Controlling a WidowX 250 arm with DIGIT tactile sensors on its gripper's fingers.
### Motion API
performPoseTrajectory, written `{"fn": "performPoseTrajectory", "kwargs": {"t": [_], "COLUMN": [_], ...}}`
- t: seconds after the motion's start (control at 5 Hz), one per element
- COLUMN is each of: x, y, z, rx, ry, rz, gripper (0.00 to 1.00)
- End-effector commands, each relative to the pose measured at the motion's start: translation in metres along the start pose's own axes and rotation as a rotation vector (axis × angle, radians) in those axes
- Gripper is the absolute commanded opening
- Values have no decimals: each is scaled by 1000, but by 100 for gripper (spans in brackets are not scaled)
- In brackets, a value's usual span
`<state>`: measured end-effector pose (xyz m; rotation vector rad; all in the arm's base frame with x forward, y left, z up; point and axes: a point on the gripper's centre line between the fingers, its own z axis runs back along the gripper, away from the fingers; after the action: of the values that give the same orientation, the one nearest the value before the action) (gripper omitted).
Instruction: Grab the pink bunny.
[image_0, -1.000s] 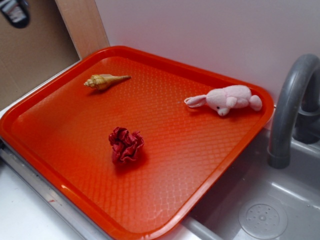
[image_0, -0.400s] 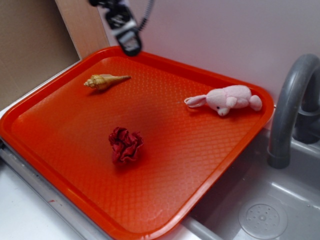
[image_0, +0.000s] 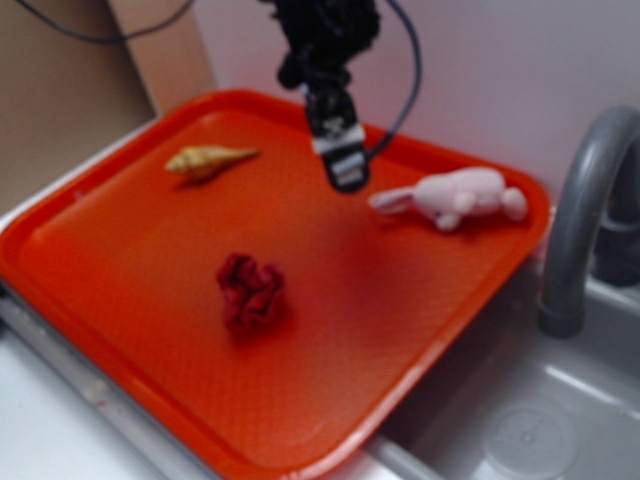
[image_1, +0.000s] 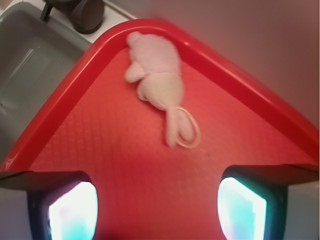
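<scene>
Bare tray shows between my fingers in the wrist view, short of the ears, so it isn't time to close yet. My gripper should lower about 5 cm and move about 2 cm toward the bunny's head before it closes on the head.
The pink bunny (image_0: 455, 196) lies on its side in the far right corner of the orange tray (image_0: 120, 330), ears pointing left. In the wrist view the pink bunny (image_1: 159, 82) stretches away from me toward the tray's corner, its looped ear nearest. My gripper (image_0: 345, 172) hangs above the tray just left of the bunny's ears, not touching it. Seen from the wrist, the gripper (image_1: 157, 210) is open, its two fingers (image_1: 70, 210) wide apart over bare tray, short of the bunny.
A dark red fabric flower (image_0: 250, 290) sits mid-tray and a tan seashell (image_0: 208, 158) at the far left. A grey faucet (image_0: 580, 210) and sink (image_0: 520, 420) lie right of the tray. A white wall stands close behind the bunny.
The arm has swept in from the upper left, moving right and down, from outside the tray's far edge to just beside the bunny's ears. The objects have not moved.
</scene>
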<state>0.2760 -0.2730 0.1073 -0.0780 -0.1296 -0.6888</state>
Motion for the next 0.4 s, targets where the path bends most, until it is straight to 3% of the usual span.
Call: {"fn": "performPoseTrajectory", "kwargs": {"t": [0.0,0.2], "x": [27,48], "y": [-4,-11], "z": [-9,-31], "rx": [107,80], "ry": [-38,-6], "rz": [99,-13], "gripper": [100,100]}}
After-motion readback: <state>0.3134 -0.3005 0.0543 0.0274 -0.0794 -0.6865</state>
